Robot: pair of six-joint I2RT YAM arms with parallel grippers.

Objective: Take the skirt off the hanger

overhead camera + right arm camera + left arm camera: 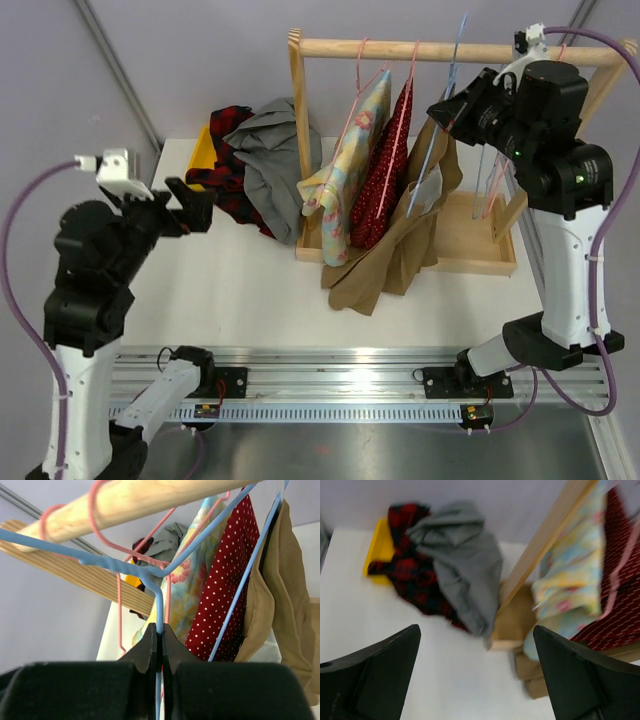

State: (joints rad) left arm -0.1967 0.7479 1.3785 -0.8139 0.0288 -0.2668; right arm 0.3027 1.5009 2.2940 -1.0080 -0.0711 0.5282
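Note:
I should next remove the tan skirt (395, 262) from the hanger, with my left gripper grabbing its upper edge beside the blue hanger's near end.
A tan skirt (395, 262) hangs on a blue wire hanger (441, 132) at the wooden rack's rail (430, 49); its lower part droops over the rack base onto the table. In the right wrist view the skirt (282, 595) hangs at the right. My right gripper (441, 108) is up by the rail, shut on the blue hanger's wire (159, 607) just below its twisted neck (159, 633). My left gripper (196, 207) is open and empty above the table, left of the rack (476, 628).
A red polka-dot garment (385, 172) and a floral one (352, 160) hang on pink hangers left of the skirt. A grey garment (270, 150) and a red plaid one (232, 170) lie piled on a yellow tray (204, 150). The rack base (472, 243) sits on the table.

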